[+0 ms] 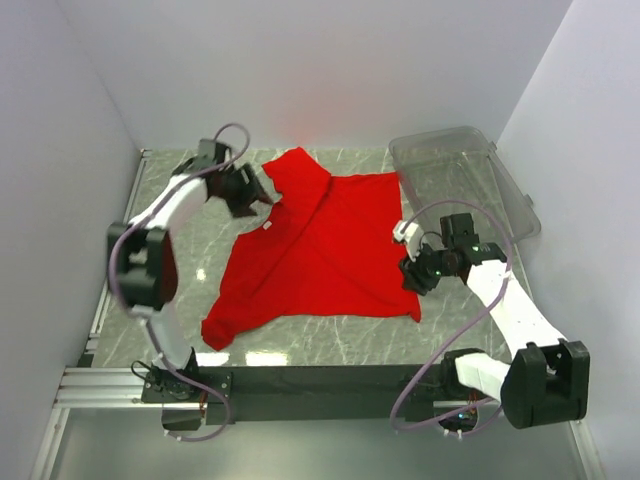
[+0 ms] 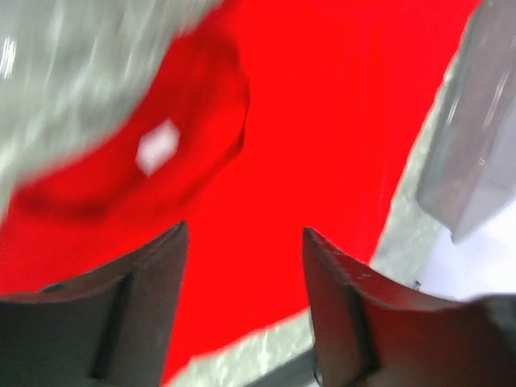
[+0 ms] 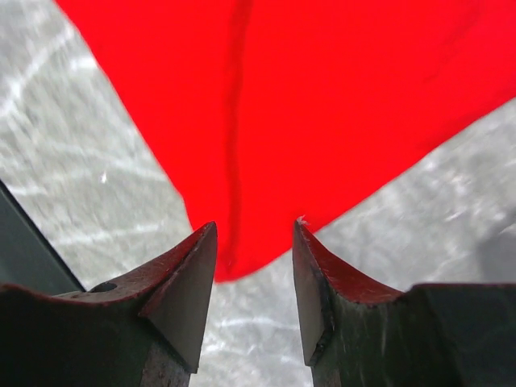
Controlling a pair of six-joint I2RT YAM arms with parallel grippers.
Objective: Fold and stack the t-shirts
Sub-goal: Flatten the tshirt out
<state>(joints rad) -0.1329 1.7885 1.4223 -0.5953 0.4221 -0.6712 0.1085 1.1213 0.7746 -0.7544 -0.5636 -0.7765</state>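
I should next pinch the red t-shirt's collar edge (image 1: 264, 226) beside the white label (image 2: 157, 149) with my left gripper. Then I can pull the creased side open for folding.
A bright red t-shirt (image 1: 320, 250) lies spread and creased on the marble table, collar to the upper left, one sleeve (image 1: 222, 330) trailing toward the near left. My left gripper (image 1: 252, 192) hovers open just above the collar area. In the left wrist view its fingers (image 2: 153, 274) stand wide apart over red cloth, with the collar's white label (image 2: 157, 149) ahead. My right gripper (image 1: 410, 272) hangs open at the shirt's right edge. From the right wrist, the gripper (image 3: 254, 230) frames a corner of the t-shirt (image 3: 242, 121) lying on the table, untouched.
A clear plastic bin (image 1: 440, 137) stands at the back right, touching the shirt's far right corner, and also shows in the left wrist view as the bin (image 2: 476, 161). A black rail (image 1: 330, 380) runs along the near table edge. White walls close in three sides.
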